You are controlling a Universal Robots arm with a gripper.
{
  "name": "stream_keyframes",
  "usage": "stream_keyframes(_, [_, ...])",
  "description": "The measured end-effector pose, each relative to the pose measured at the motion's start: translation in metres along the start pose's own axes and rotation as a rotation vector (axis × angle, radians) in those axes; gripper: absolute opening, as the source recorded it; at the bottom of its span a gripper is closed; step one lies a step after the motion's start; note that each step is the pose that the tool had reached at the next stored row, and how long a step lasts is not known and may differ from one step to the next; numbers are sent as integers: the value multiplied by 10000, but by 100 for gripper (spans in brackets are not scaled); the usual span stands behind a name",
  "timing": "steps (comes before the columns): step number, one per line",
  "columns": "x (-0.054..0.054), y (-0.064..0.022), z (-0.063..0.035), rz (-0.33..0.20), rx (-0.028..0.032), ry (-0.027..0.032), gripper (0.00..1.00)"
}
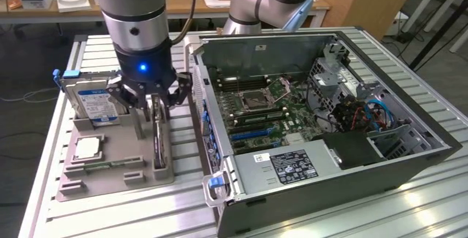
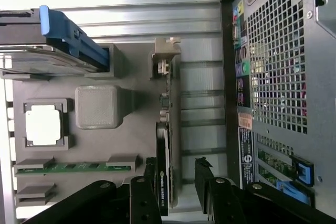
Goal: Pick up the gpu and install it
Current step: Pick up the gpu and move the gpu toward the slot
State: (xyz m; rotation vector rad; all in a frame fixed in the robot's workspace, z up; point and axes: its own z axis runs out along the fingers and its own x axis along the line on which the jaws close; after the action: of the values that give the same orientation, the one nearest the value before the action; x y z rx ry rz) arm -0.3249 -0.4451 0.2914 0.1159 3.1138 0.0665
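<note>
The gripper grabs the GPU by its exposed upper edge point(image 1: 155, 105) next, across both sides of the GPU. The grey tray's slot point(image 1: 164, 171) encloses the GPU's lower edge.
The gpu point(image 1: 159, 136) stands on edge in a slot of the grey holder tray point(image 1: 109, 180), a thin dark card with a silvery end bracket. In the wrist view the gpu point(image 2: 169, 129) runs lengthwise with its bracket at the far end. My gripper point(image 1: 153, 105) hangs directly over the card, one finger on each side. In the wrist view the gripper point(image 2: 176, 165) is open. One dark finger point(image 2: 150, 167) sits close against the card, and a gap shows between the other finger point(image 2: 202, 167) and the card.
On the same tray stand a silver hard drive point(image 1: 93, 103) with a blue label, a processor chip point(image 1: 86, 147) and a green memory stick point(image 2: 73, 167). The open computer case point(image 1: 329, 139) lies just at the exterior view's right of the tray. The base of my arm stands behind it.
</note>
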Motion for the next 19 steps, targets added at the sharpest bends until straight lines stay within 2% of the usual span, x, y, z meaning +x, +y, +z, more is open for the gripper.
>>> stream_keyframes(19, [46, -18, 344, -134, -19, 8, 43])
